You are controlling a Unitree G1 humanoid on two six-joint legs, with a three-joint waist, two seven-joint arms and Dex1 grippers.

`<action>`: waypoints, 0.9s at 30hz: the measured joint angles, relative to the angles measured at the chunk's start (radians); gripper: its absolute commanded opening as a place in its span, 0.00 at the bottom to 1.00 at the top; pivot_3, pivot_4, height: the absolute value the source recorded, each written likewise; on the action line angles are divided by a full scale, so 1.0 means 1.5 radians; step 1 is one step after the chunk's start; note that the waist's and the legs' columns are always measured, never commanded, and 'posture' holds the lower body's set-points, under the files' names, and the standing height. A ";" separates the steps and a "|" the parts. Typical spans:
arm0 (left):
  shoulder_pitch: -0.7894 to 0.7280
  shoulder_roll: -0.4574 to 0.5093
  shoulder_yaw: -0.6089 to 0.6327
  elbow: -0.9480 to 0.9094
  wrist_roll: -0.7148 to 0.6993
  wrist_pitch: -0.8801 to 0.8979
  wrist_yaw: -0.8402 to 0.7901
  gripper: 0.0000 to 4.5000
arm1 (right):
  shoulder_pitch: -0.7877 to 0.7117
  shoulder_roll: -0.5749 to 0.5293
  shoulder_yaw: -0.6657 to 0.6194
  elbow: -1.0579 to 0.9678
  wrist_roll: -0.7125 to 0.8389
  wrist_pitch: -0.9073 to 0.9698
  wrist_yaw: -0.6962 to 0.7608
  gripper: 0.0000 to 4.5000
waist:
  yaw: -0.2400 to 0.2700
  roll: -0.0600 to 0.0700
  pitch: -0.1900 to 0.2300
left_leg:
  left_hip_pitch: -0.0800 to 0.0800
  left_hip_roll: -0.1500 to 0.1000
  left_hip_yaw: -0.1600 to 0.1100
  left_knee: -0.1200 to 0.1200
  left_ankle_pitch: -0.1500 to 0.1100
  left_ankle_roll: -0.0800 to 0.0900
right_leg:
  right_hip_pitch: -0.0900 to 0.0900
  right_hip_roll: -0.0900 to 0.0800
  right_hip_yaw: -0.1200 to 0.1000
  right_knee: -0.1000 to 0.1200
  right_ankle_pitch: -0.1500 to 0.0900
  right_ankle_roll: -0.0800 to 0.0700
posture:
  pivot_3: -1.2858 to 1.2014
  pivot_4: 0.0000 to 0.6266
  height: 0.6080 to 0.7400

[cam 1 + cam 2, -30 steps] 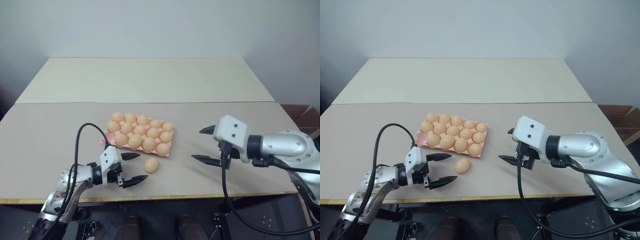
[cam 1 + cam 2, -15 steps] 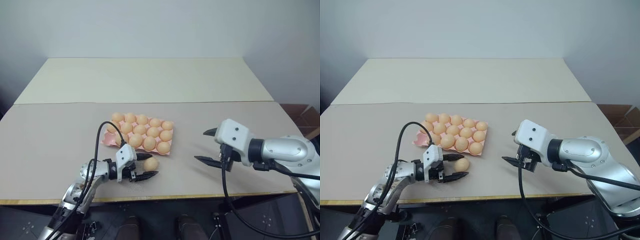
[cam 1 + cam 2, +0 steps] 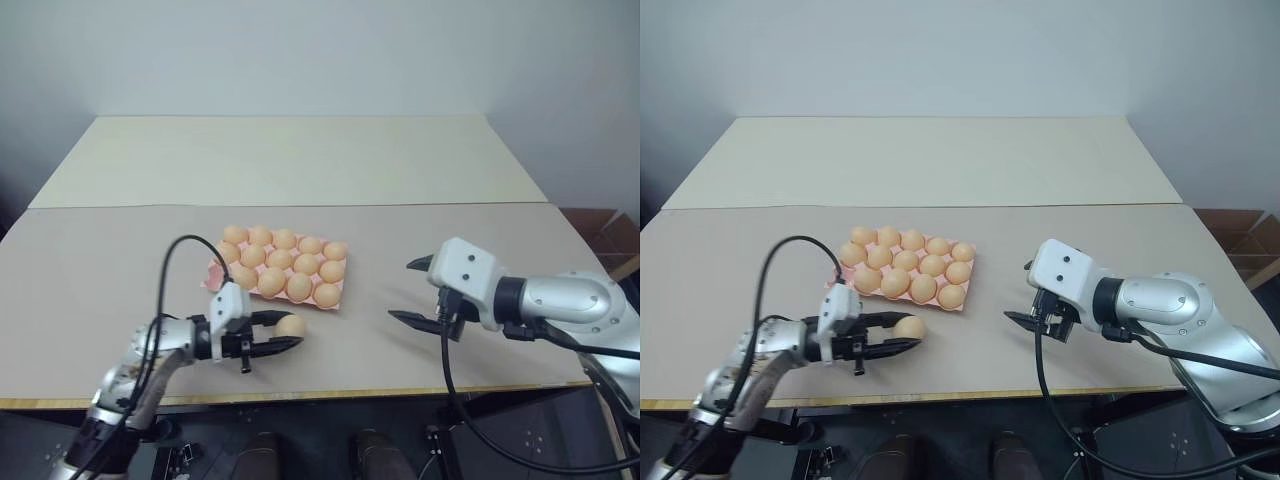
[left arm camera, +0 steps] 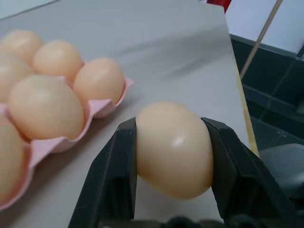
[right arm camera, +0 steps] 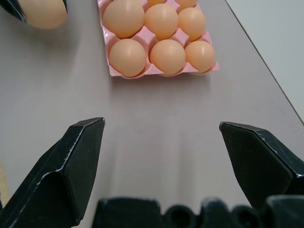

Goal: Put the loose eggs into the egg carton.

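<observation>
The left gripper should keep hold of the egg and move it about 3 cm up and about 12 cm across, over the empty corner cup, before letting go, as the egg is still hanging beside the pink egg carton.
The pink egg carton (image 3: pixel 214 282) lies mid-table with several tan eggs (image 3: pixel 298 288) seated in its cups. Its near left corner cup shows bare pink. One loose egg (image 3: pixel 291 325) hangs just above the table in front of the carton, and my left gripper (image 3: pixel 293 330) is shut on it. In the left wrist view this egg (image 4: pixel 174 148) sits squeezed between both black fingers (image 4: pixel 111 183), beside the carton (image 4: pixel 102 107). My right gripper (image 3: pixel 402 290) hovers open to the carton's right, holding nothing. In the right wrist view the right gripper (image 5: pixel 161 124) faces the carton (image 5: pixel 161 75).
The table is made of two beige boards with a seam behind the carton. Its front edge (image 3: pixel 330 396) runs close below both grippers. My left arm's black cable (image 3: pixel 175 250) loops up near the carton's left corner. A cardboard box (image 3: pixel 612 236) stands off the table's right side.
My left gripper reached the loose egg, shut on it and lifted it off the table, drawing it slightly left. The right gripper has stayed where it was, open.
</observation>
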 measured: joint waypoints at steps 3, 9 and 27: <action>0.010 0.022 0.051 -0.024 -0.043 0.010 -0.009 0.39 | -0.007 -0.001 0.000 0.012 -0.003 -0.010 0.003 1.00 | 0.000 0.000 0.000 | 0.000 0.000 0.000 0.000 0.000 0.000 | 0.000 0.000 0.000 -0.001 0.000 0.000 | 0.52 0.24 1.00; 0.041 0.068 0.191 -0.044 -0.105 0.036 0.012 0.39 | -0.014 -0.010 -0.003 0.037 -0.007 -0.025 0.009 1.00 | 0.000 0.000 0.000 | 0.000 0.000 0.000 0.000 0.000 0.000 | 0.000 0.000 0.000 -0.001 0.000 0.000 | 0.52 0.24 1.00; -0.061 -0.020 0.147 0.134 0.144 -0.123 0.253 0.39 | -0.037 -0.009 0.017 0.066 -0.029 -0.054 0.018 1.00 | 0.003 0.000 0.000 | -0.001 0.000 0.000 0.000 0.000 0.000 | 0.000 0.000 0.000 -0.001 0.000 0.000 | 0.52 0.24 1.00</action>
